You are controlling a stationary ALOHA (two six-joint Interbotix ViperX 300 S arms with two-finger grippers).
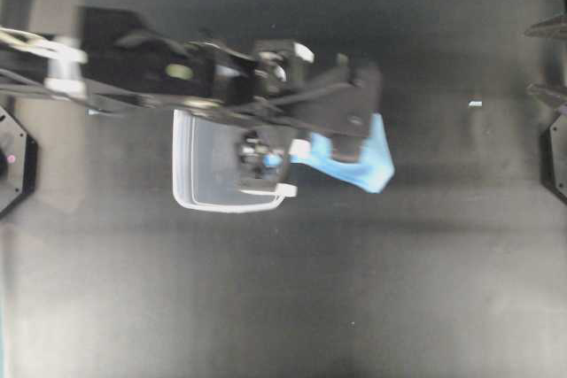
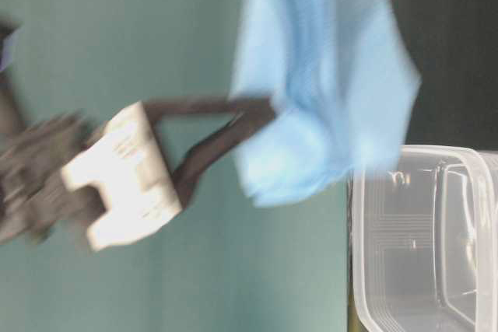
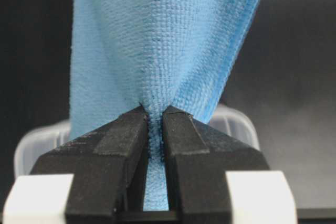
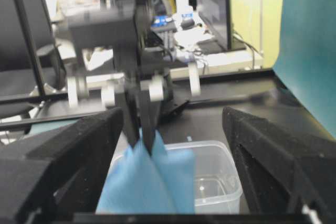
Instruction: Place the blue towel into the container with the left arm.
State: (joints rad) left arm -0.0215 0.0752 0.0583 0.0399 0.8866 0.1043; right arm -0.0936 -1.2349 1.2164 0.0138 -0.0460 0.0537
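The blue towel (image 1: pixel 365 161) hangs past the edge of the clear container (image 1: pixel 199 185), so my left gripper should move it toward the container before letting go of it.
The blue towel (image 3: pixel 157 40) hangs in a bunched fold from my left gripper (image 3: pixel 155 111), whose jaws are shut on a pinch of it. From overhead, the towel (image 1: pixel 365 161) and the left gripper (image 1: pixel 341 150) are just past the right end of the clear container (image 1: pixel 199 185). The table-level view shows the towel (image 2: pixel 327 75) lifted beside the container's rim (image 2: pixel 420 153). In the right wrist view the towel (image 4: pixel 147 182) dangles in front of the container (image 4: pixel 218 179). My right gripper (image 4: pixel 172 116) stands open and wide, away from both.
The black tabletop (image 1: pixel 354 289) surrounds the container. The left arm's body (image 1: pixel 159 73) covers the container's upper part from overhead. The right arm's base (image 1: pixel 554 152) sits at the far right edge. A teal backdrop (image 4: pixel 310 40) stands behind the table.
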